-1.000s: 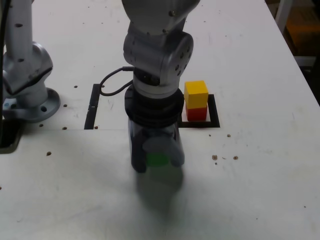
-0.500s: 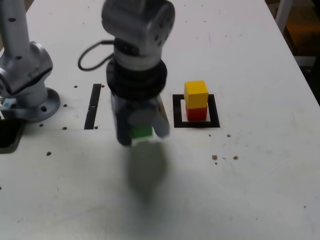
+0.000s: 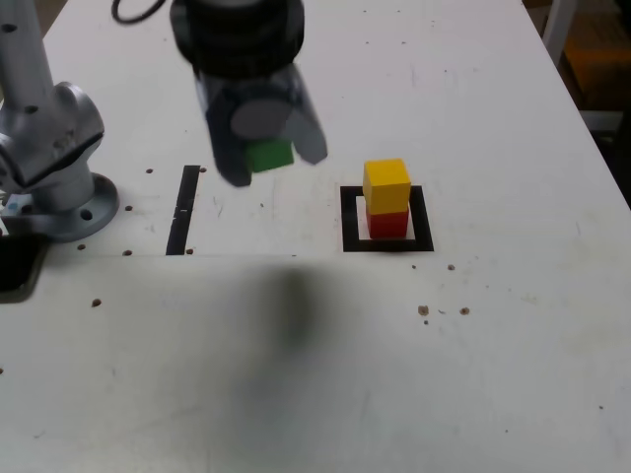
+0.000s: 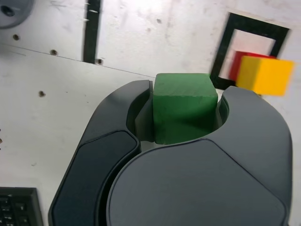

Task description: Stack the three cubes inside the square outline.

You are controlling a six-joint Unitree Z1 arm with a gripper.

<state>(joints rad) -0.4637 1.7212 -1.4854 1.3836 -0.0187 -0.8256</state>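
My gripper stays closed for now, since the green cube hangs high above the table, short of the yellow cube, and would miss if released. I should first move it about 14 cm across, over the yellow cube, and lower it about 4 cm, then let go.
My gripper is shut on the green cube and holds it well above the table, to the exterior view's left of the square outline. In the wrist view the green cube is clamped between the two dark jaws of the gripper. The yellow cube sits on top of the red cube inside the outline. The wrist view also shows the yellow cube, the red cube under it and the outline.
A straight black strip lies on the white table at the exterior view's left of the outline. The grey arm base stands at the far left. Small brown specks dot the table. A keyboard corner shows in the wrist view.
The gripper has risen from the table with the green cube and moved toward the exterior view's upper left. The yellow and red cubes have not moved.
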